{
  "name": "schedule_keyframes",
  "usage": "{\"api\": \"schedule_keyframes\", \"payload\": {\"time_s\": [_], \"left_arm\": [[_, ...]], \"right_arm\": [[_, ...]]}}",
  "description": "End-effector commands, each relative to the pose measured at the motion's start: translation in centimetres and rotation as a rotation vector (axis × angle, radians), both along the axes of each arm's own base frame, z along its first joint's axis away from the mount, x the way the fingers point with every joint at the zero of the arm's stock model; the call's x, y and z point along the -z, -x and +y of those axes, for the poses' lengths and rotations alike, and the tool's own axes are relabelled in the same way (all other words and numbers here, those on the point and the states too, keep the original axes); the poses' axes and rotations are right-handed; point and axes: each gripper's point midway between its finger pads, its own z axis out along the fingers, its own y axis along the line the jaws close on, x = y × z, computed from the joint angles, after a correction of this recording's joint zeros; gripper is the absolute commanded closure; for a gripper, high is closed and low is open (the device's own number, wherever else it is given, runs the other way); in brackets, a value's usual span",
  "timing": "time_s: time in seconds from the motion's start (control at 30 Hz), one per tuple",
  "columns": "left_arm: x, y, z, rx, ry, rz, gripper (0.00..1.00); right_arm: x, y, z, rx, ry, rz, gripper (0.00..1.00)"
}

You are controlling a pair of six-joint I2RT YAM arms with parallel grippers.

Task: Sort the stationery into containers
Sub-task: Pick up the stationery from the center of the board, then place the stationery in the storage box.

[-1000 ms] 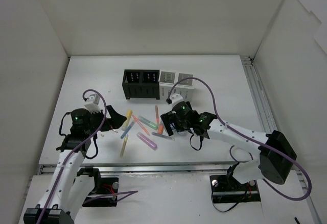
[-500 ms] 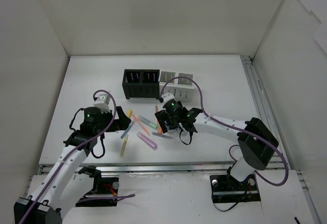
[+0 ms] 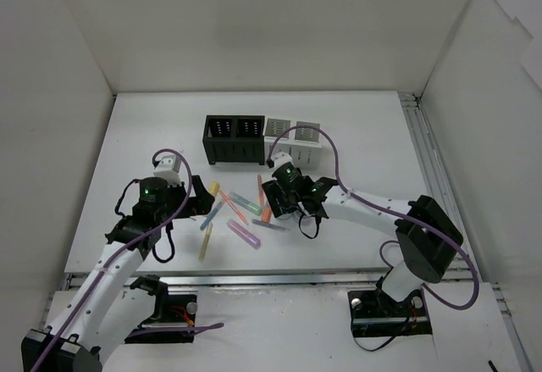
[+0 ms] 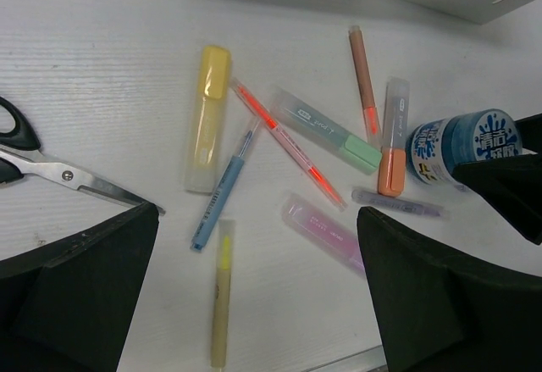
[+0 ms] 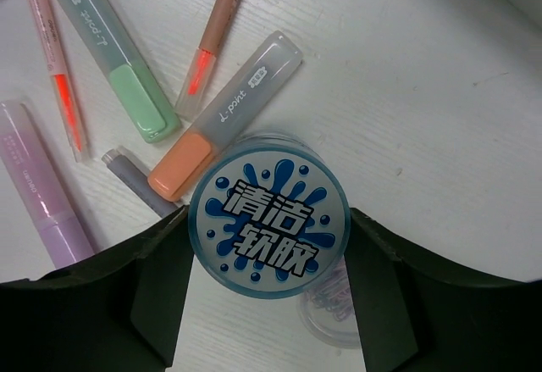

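Note:
The small round blue tub would rise with my right gripper if I lifted now: a finger presses its lid's edge from either side.
Several markers and pens lie scattered before the black organiser point(image 3: 230, 139) and the white organiser point(image 3: 292, 139). The left wrist view shows a yellow marker point(image 4: 208, 118), a blue pen point(image 4: 224, 187), a green marker point(image 4: 326, 128), an orange marker point(image 4: 393, 149), a pink-purple marker point(image 4: 326, 232) and a yellow pen point(image 4: 221, 291). My left gripper point(image 4: 257, 213) is open and empty above them. My right gripper point(image 5: 268, 228) is shut on a small round blue tub point(image 5: 268, 215), with a finger pressed on each side. The tub stands by the orange marker point(image 5: 229, 113).
Scissors point(image 4: 51, 164) lie left of the markers. A clear round pot of paper clips point(image 5: 330, 321) sits beside the blue tub. A brown pen point(image 5: 216, 33), a red pen point(image 5: 55, 58) and a grey-purple pen point(image 5: 140, 184) lie close around it.
My right gripper has moved left to the right end of the marker pile. My left gripper has moved right toward the markers, then held still.

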Motion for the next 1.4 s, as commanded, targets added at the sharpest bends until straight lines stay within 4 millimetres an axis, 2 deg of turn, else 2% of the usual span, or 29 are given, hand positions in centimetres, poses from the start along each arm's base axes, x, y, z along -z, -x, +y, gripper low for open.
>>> {"api": "schedule_keyframes", "payload": {"time_s": [0.0,0.1,0.17,0.23,0.3,0.33,0.37,0.43,0.47,0.5,0.6,0.63,0.7,0.73,0.8,0.9,0.93,1.03,1.2,1.27,1.3,1.37], "left_arm": [[-3.6,-1.2,-0.5,0.025,0.01,-0.105,0.01],[-3.9,-1.1,-1.1,0.053,0.015,-0.118,0.01],[-4.2,-1.1,-1.1,0.06,0.012,-0.128,0.01],[-4.3,-1.2,-1.1,0.06,0.009,-0.132,0.0],[-4.5,-1.2,-1.0,0.062,0.004,-0.141,0.01],[-4.6,-1.1,-1.0,0.062,0.001,-0.142,0.01],[-4.8,-1.2,-0.9,0.057,0.0,-0.149,0.01],[-5.0,-1.1,-0.8,0.059,-0.007,-0.154,0.0],[-5.3,-1.2,-0.8,0.06,-0.007,-0.163,0.01],[-5.4,-1.2,-0.8,0.064,-0.011,-0.166,0.0],[-5.6,-1.3,-0.8,0.072,-0.018,-0.173,0.01],[-5.6,-1.3,-0.8,0.073,-0.02,-0.174,0.0],[-5.7,-1.4,-0.9,0.076,-0.022,-0.176,0.01],[-5.8,-1.4,-0.9,0.079,-0.023,-0.177,0.01],[-5.7,-1.5,-0.8,0.076,-0.027,-0.176,0.01],[-5.7,-1.6,-0.7,0.071,-0.032,-0.173,0.01],[-5.5,-1.7,-0.7,0.07,-0.035,-0.167,0.0],[-5.4,-1.7,-0.7,0.069,-0.041,-0.16,0.01],[-5.4,-1.7,-0.6,0.064,-0.046,-0.153,0.01],[-5.3,-1.6,-0.6,0.066,-0.043,-0.152,0.0],[-5.3,-1.7,-0.6,0.065,-0.042,-0.151,0.01],[-5.4,-1.7,-0.7,0.065,-0.04,-0.152,0.01]], "right_arm": [[-9.8,-3.6,1.3,0.061,-0.172,-0.22,0.79],[-14.0,-5.3,0.0,0.105,-0.222,-0.307,0.8],[-16.7,-7.3,-1.6,0.165,-0.215,-0.377,0.79],[-18.0,-8.6,-2.5,0.199,-0.209,-0.41,0.8],[-20.4,-10.5,-3.6,0.227,-0.219,-0.456,0.8],[-20.4,-11.2,-4.0,0.239,-0.215,-0.456,0.8],[-21.9,-12.3,-4.5,0.248,-0.226,-0.482,0.8],[-22.2,-13.6,-5.1,0.261,-0.215,-0.484,0.8],[-23.2,-14.5,-5.9,0.275,-0.214,-0.503,0.8],[-22.6,-15.1,-6.1,0.275,-0.199,-0.486,0.8],[-22.8,-16.6,-7.2,0.288,-0.189,-0.485,0.8],[-21.8,-17.2,-7.1,0.274,-0.184,-0.46,0.8],[-21.5,-18.1,-7.1,0.253,-0.179,-0.451,0.81],[-20.2,-18.5,-6.8,0.24,-0.167,-0.423,0.81],[-19.8,-19.2,-6.5,0.236,-0.154,-0.413,0.81],[-17.6,-20.2,-6.6,0.252,-0.122,-0.379,0.81],[-17.1,-20.6,-7.3,0.278,-0.107,-0.373,0.81],[-15.3,-20.8,-7.6,0.298,-0.088,-0.337,0.81],[-14.5,-20.5,-9.0,0.36,-0.059,-0.326,0.79],[-14.5,-20.2,-9.2,0.366,-0.056,-0.326,0.72],[-14.5,-20.1,-9.2,0.363,-0.054,-0.326,0.59],[-14.3,-20.1,-9.3,0.358,-0.048,-0.321,0.41]]}}
